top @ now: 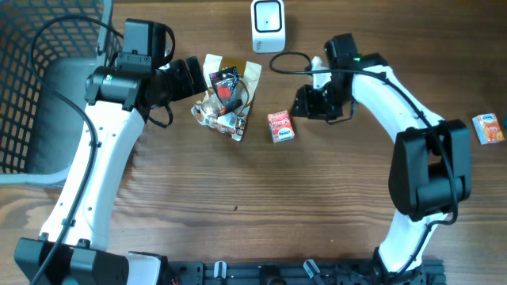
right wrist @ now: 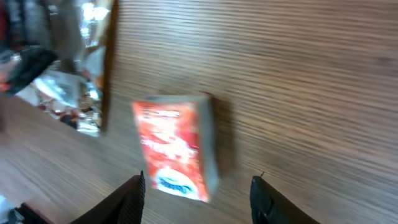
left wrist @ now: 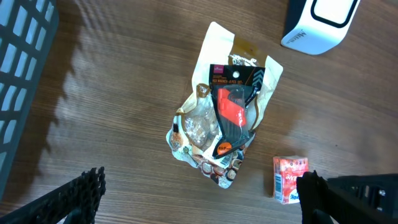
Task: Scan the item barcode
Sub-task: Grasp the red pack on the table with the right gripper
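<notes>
Both fingers of my right gripper stop over wood, short of the red carton and its printed side, so it is too early to close. The gripper lowers toward the carton first.
A small red carton lies flat on the wooden table; it also shows as the red carton in the blurred right wrist view. My right gripper hovers just right of it, and in its own view the right gripper is open, with the carton's near end between the fingertips and neither finger touching it. The white scanner stands at the back centre. My left gripper is wide open beside a snack pouch with a carded red tool on top, holding nothing; in its wrist view the left gripper is below the pouch.
A dark plastic basket fills the far left. Another small carton lies at the right edge. In the left wrist view the scanner is at top right and the red carton sits by the right finger.
</notes>
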Robot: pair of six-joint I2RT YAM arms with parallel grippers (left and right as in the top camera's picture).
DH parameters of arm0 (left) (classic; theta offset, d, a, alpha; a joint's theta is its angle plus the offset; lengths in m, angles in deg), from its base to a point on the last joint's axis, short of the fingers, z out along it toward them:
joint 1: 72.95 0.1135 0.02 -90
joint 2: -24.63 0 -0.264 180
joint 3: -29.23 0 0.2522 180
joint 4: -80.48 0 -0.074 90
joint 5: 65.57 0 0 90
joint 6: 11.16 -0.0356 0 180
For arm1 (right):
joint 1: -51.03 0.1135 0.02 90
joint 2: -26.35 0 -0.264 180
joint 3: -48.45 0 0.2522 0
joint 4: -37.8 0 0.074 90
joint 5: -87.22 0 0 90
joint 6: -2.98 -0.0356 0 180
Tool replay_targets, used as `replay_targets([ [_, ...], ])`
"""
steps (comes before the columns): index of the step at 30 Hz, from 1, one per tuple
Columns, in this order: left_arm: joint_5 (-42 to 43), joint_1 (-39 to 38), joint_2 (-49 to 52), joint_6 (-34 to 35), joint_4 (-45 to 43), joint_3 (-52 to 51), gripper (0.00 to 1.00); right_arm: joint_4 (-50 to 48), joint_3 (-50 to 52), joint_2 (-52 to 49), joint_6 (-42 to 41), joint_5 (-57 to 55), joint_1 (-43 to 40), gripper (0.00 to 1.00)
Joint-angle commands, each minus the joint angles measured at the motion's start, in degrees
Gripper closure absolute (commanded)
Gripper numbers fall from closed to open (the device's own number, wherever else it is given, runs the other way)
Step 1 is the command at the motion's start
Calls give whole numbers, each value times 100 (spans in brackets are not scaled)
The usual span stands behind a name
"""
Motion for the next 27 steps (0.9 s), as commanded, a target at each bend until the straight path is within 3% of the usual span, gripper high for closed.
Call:
replay_targets([
  [1,-33,11,22,52,-13,15,0,-284,22,-13,76,232,236,45],
  [5,-33,11,24,52,-13,15,0,-719,522,-17,-496,-372,452,47],
  [13,-33,11,24,52,-13,15,0,-1510,1405,-17,-684,-579,490,51],
  [14,-33,11,22,52,-13,15,0,-1513,1423,-17,-684,-579,490,55],
  [15,-33,11,24,52,-13,15,0,-1521,1449,-17,-767,-579,490,66],
  [17,-33,11,22,52,-13,15,0,-1567,1456,-17,-1147,-422,490,93],
  [18,-33,11,22,52,-13,15,0,-1631,1456,-17,-1252,-251,490,95],
  [23,-33,11,22,52,-13,15,0,-1932,1117,-15,-1491,94,472,95],
  [25,-33,11,24,52,-13,15,0,-1672,595,-4,-1355,-299,474,95],
  [27,-33,11,24,52,-13,15,0,-1207,-319,0,-1185,-1539,485,95],
])
